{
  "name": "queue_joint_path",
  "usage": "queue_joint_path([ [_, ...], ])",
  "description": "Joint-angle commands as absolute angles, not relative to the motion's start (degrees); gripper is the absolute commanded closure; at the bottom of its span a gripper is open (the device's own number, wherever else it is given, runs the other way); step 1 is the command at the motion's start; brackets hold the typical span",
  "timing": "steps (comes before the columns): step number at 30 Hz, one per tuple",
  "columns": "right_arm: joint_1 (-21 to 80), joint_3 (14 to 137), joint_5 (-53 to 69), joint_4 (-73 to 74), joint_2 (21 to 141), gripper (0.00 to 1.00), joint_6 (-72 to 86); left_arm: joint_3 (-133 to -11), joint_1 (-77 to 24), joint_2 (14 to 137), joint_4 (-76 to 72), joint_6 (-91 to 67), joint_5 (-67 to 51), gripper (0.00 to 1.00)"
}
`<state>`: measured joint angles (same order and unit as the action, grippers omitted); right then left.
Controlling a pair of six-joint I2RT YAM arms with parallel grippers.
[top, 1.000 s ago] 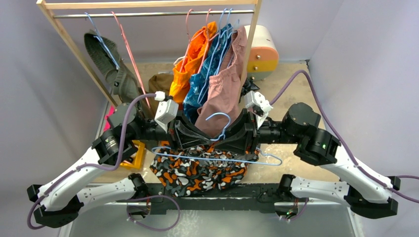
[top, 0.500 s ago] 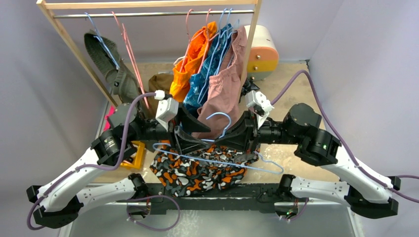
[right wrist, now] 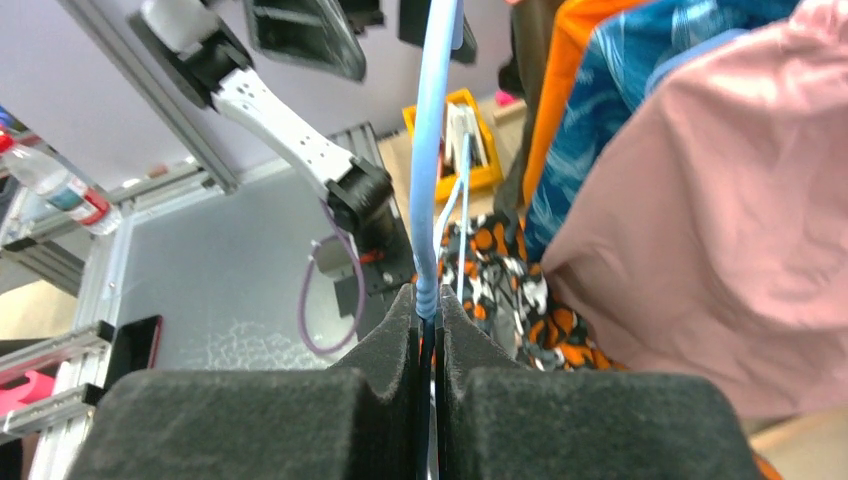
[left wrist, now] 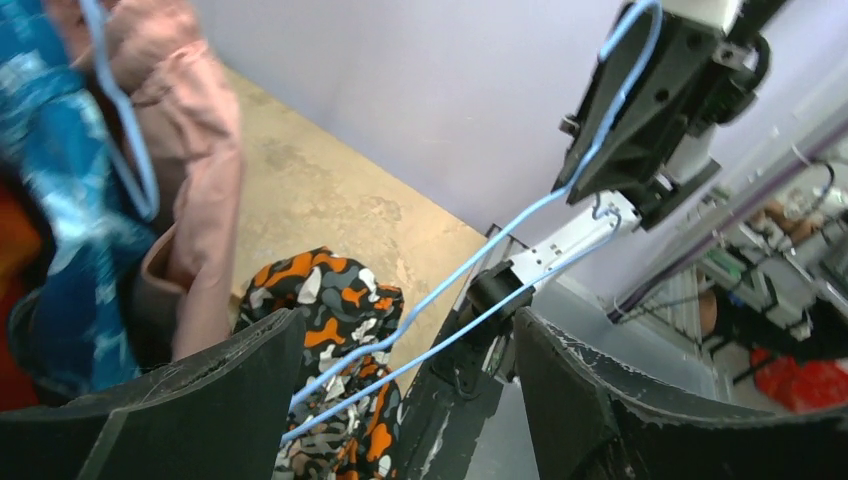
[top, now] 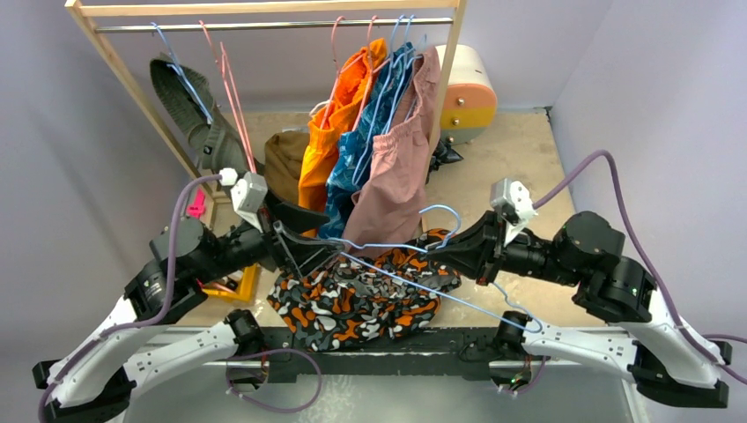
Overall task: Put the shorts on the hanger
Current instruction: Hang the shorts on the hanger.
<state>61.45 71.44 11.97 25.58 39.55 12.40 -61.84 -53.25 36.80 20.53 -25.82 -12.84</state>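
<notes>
The left gripper grabs the camouflage shorts by the waistband edge [top: 329,275] next. That leaves the waist opening of the shorts free for the hanger's end.
The camouflage shorts [top: 352,304] lie crumpled on the table's near edge between the two arms, and show in the wrist views too [left wrist: 335,310] [right wrist: 500,290]. The light-blue hanger [top: 423,285] hangs tilted above them, hook up and its far corner low on the right. My right gripper [top: 438,256] [right wrist: 430,300] is shut on the hanger [right wrist: 436,150] at its neck. My left gripper [top: 304,238] [left wrist: 400,400] stands open at the hanger's left end. Two wires of the hanger [left wrist: 400,335] pass between its fingers without being pinched.
Behind, a wooden rack with a metal rail [top: 264,25] carries orange, blue and dusty-pink shorts [top: 396,167], pink-red hangers and a grey garment [top: 189,110]. A white and yellow drawer box [top: 467,88] stands at the back right. A yellow bin [top: 247,282] sits under the left arm.
My left gripper opened, let go of the hanger and drew back to the left. My right gripper closed on the hanger and carried it rightward, so it now tilts down to the right.
</notes>
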Motion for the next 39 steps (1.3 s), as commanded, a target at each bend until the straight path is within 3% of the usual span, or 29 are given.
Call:
queue_joint_path([
  [1,61.61,73.07,8.00,32.32,40.16,1.00,11.50,-61.22,-52.91,36.42,28.82,-34.35,-1.48,0.24],
  [7,61.61,72.04,6.85,33.76,39.22,1.00,11.84,-57.15,-52.91,39.39,38.87,-45.57,1.05,0.22],
  [12,61.62,71.54,5.12,33.42,39.23,1.00,11.94,-51.22,-52.91,39.29,40.17,-56.26,1.71,0.32],
  [15,61.61,71.72,5.34,34.52,40.10,1.00,11.33,-48.67,-52.86,37.36,41.94,-58.31,3.48,0.33],
  [30,61.61,69.69,3.80,33.00,41.19,1.00,8.81,-45.55,-52.91,47.79,43.95,-53.04,11.97,0.34],
  [39,61.61,67.15,2.99,27.99,40.05,1.00,8.25,-43.19,-52.91,51.70,38.98,-51.33,9.22,0.37],
])
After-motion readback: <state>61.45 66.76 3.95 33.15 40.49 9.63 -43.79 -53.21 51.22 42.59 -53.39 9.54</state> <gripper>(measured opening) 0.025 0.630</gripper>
